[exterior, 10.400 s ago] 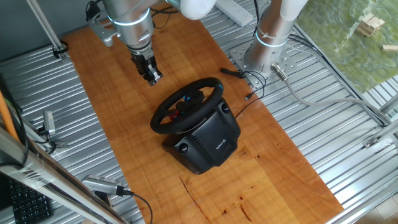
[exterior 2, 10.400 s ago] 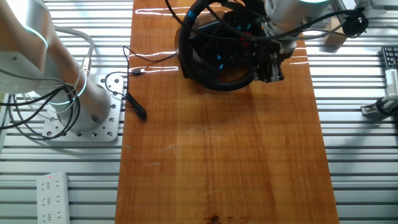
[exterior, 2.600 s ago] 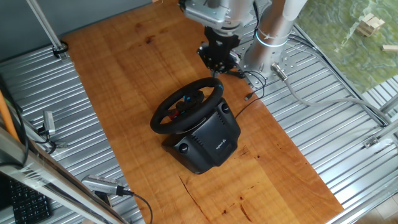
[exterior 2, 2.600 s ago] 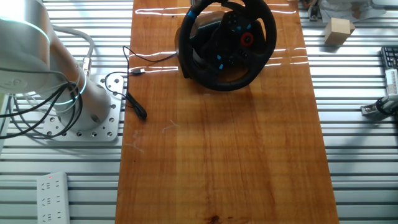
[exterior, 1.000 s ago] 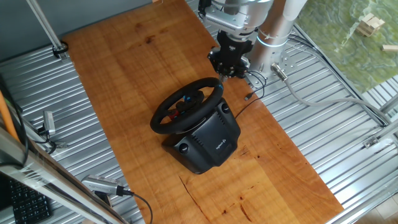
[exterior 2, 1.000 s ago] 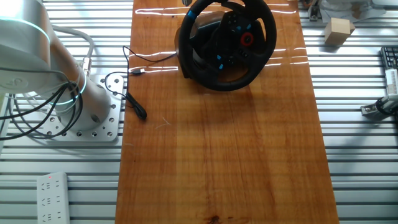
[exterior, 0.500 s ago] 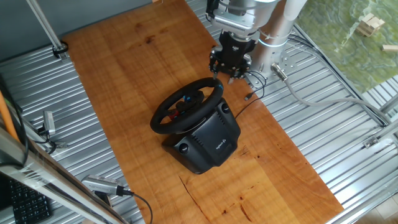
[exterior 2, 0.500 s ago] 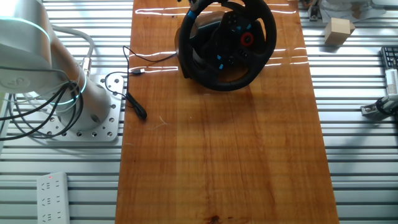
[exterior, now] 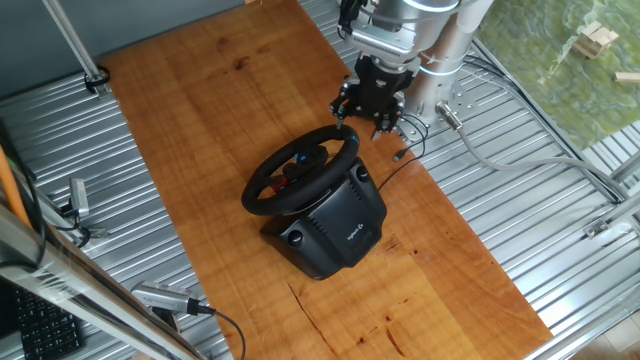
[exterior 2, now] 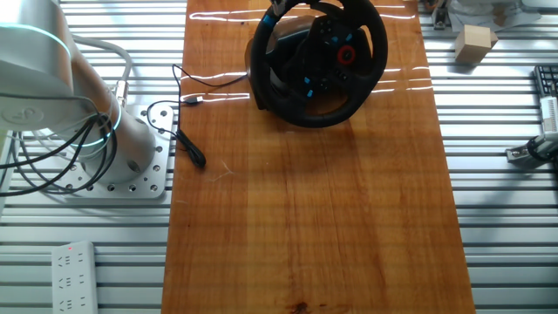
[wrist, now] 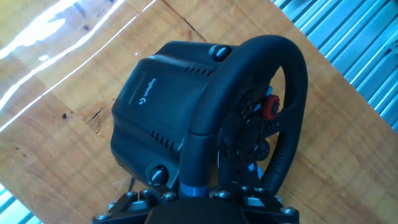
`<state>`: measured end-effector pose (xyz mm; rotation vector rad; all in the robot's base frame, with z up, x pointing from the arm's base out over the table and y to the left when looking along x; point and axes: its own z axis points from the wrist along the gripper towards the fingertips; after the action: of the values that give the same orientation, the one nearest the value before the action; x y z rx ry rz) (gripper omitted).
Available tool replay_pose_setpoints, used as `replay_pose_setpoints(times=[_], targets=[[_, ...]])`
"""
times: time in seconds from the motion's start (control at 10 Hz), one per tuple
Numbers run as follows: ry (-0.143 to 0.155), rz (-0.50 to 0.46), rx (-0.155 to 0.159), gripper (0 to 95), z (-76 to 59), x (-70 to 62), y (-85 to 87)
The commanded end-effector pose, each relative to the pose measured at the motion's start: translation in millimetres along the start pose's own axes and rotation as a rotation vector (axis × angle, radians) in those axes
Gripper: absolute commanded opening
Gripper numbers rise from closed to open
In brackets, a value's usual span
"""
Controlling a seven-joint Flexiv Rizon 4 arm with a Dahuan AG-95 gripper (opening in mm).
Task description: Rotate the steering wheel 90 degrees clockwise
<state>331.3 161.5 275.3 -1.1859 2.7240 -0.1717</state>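
My gripper should next grab the wheel's rim at the blue stripe (exterior: 352, 139) to turn the wheel clockwise.
The black steering wheel (exterior: 258, 183) stands tilted on its boxy black base (exterior: 338, 225) in the middle of the wooden board. Red and blue hub buttons show in the other fixed view, where the wheel (exterior 2: 370, 65) sits at the top edge. My gripper (exterior: 362, 118) is open at the far right top of the rim, its fingers spread to either side of it. In the hand view the rim (wrist: 292, 93) runs down into my gripper (wrist: 196, 193), with a blue stripe between the jaws. The base (wrist: 155, 106) lies left of the rim. The fingertips are hidden there.
My own arm's pedestal (exterior: 430, 80) stands just behind my gripper, also seen in the other fixed view (exterior 2: 122, 148). A thin cable (exterior: 400, 155) runs from the base. A black plug (exterior 2: 190, 150), a wooden block (exterior 2: 475, 42) and a power strip (exterior 2: 74, 262) lie around the board.
My gripper has moved well to the right and up towards the rim's top, and its fingers have spread wider. The wheel has not turned.
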Motion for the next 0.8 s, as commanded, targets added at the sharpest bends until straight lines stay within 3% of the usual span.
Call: replay_pose_setpoints(times=[0.1,0.8], targets=[[0.001,-0.001,0.000,57.0,1.1,-1.4,0.5],[-0.006,-0.004,0.002,57.0,10.0,-1.1,-3.0]])
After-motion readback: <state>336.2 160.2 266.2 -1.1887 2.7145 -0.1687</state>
